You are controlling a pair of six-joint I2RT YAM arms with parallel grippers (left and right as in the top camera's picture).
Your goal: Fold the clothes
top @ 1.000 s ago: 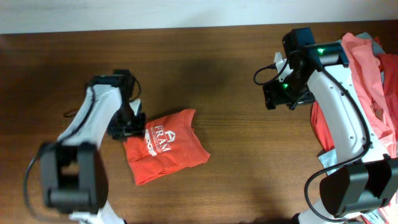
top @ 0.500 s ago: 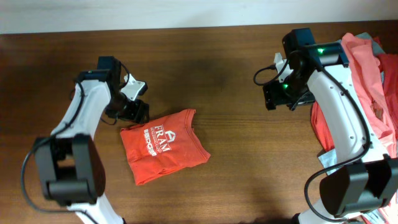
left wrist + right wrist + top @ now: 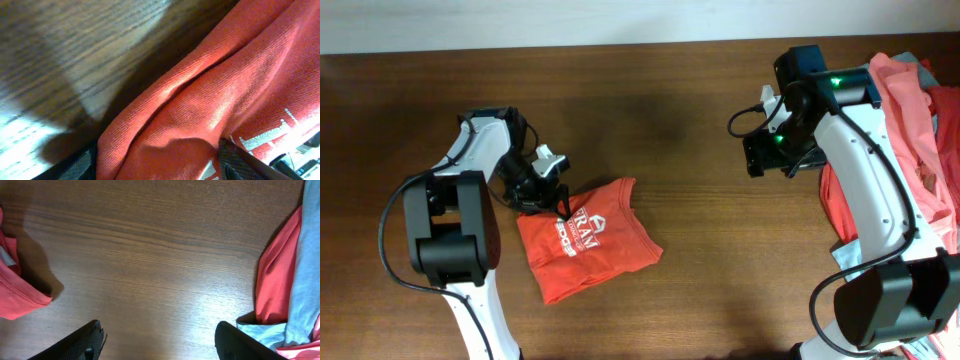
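Observation:
The left gripper grabs the folded orange-red T-shirt [image 3: 588, 240] by the thick fold of its edge next. Then it draws the shirt aside, still folded.
A folded orange-red T-shirt [image 3: 588, 240] with white lettering lies on the table, left of centre. My left gripper [image 3: 548, 195] is low at its upper left corner. In the left wrist view the shirt [image 3: 215, 90] covers the right and lower part of the frame. A thick fold of its edge sits between the wide-apart fingers of the left gripper [image 3: 160, 165], which is open. My right gripper [image 3: 767, 160] hovers over bare wood at the right. In the right wrist view it [image 3: 157, 340] is open and empty.
A pile of salmon-pink, orange-red and teal-grey clothes [image 3: 920, 130] lies at the table's right edge. Parts of it show in the right wrist view: red, pink and teal-grey cloth [image 3: 287, 295] at the right.
My left gripper swung away from the shirt's left edge, then came back onto its upper left corner. The shirt shifted slightly down and right. The right arm has not moved.

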